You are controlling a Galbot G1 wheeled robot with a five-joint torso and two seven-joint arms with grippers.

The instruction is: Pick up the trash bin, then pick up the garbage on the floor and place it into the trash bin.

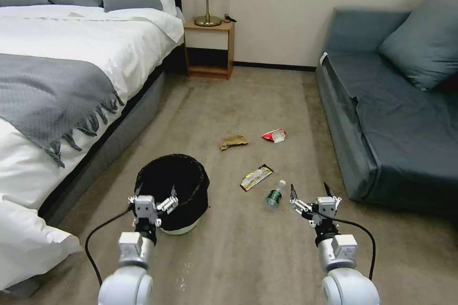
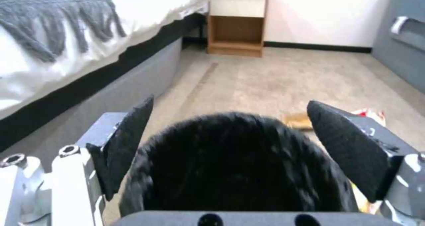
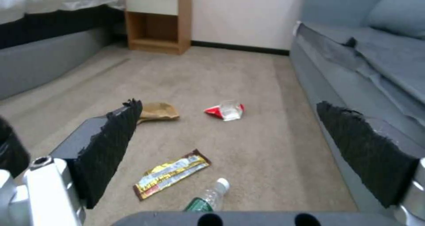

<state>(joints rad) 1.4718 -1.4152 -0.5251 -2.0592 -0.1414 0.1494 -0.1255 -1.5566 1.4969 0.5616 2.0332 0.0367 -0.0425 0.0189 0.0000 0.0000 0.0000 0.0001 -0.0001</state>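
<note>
My left gripper should pick up the trash bin next. It needs to grip the bin by its bagged rim, because the bin's opening (image 1: 173, 182) is far wider than my open fingers.
The trash bin (image 1: 174, 190), white with a black bag over its rim, stands on the carpet by the bed. My left gripper (image 1: 151, 195) hangs open at the bin's near rim; in the left wrist view the black bag (image 2: 234, 163) sits between the spread fingers (image 2: 128, 146). My right gripper (image 1: 310, 191) is open, high above the floor (image 1: 248, 257), just right of the clear bottle (image 1: 274, 195) (image 3: 207, 196). The garbage lies ahead: yellow-black wrapper (image 1: 256, 177) (image 3: 170, 177), brown paper (image 1: 233, 141) (image 3: 157, 111), red-white packet (image 1: 274, 135) (image 3: 225, 110).
A bed (image 1: 62, 81) with a grey fringed throw runs along the left. A blue-grey sofa (image 1: 386, 114) lines the right. A wooden nightstand (image 1: 209, 47) with a lamp stands at the far wall. Open carpet lies between bed and sofa.
</note>
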